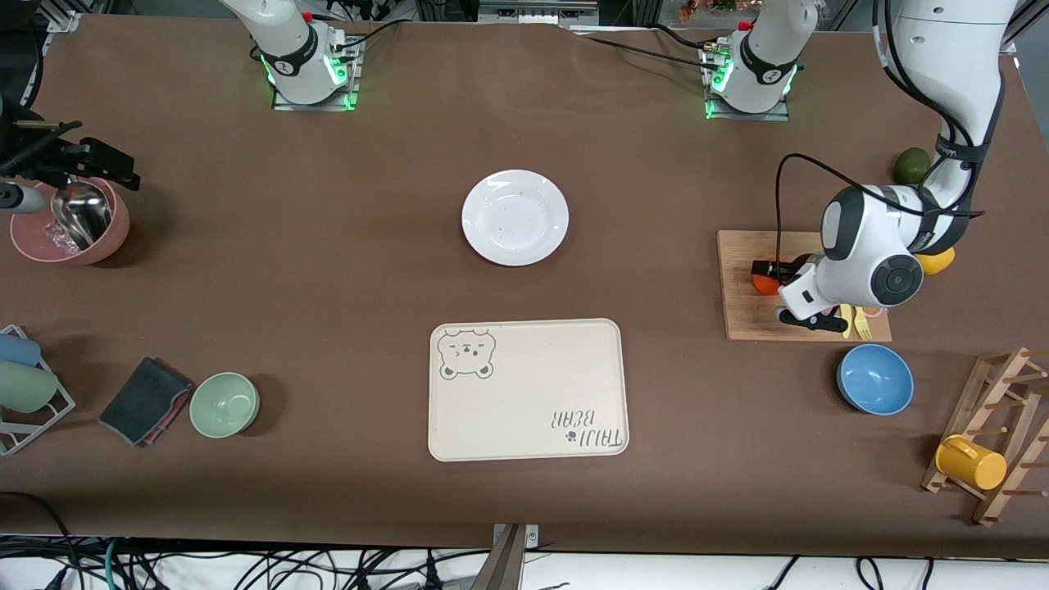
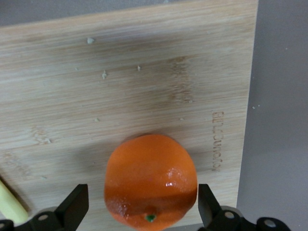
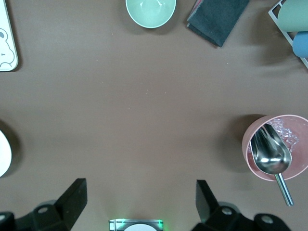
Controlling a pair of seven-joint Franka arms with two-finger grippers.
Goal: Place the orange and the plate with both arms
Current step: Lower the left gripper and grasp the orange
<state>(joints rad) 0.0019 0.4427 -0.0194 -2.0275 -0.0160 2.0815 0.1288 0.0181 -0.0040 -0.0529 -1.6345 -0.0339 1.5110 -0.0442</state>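
Observation:
The orange has to go on the white plate, so my left gripper should next grab the orange by its round sides.
The orange sits on a wooden cutting board at the left arm's end of the table. My left gripper is down over it, open, with one finger on each side and small gaps between the fingers and the fruit. The left wrist view shows the orange between the open fingers of the left gripper. The white plate lies mid-table, farther from the front camera than the cream bear tray. My right gripper waits high over bare table, open and empty.
A pink bowl with a metal scoop, a pale green bowl, a dark cloth and a cup rack are at the right arm's end. A blue bowl, lemon, avocado and mug rack surround the board.

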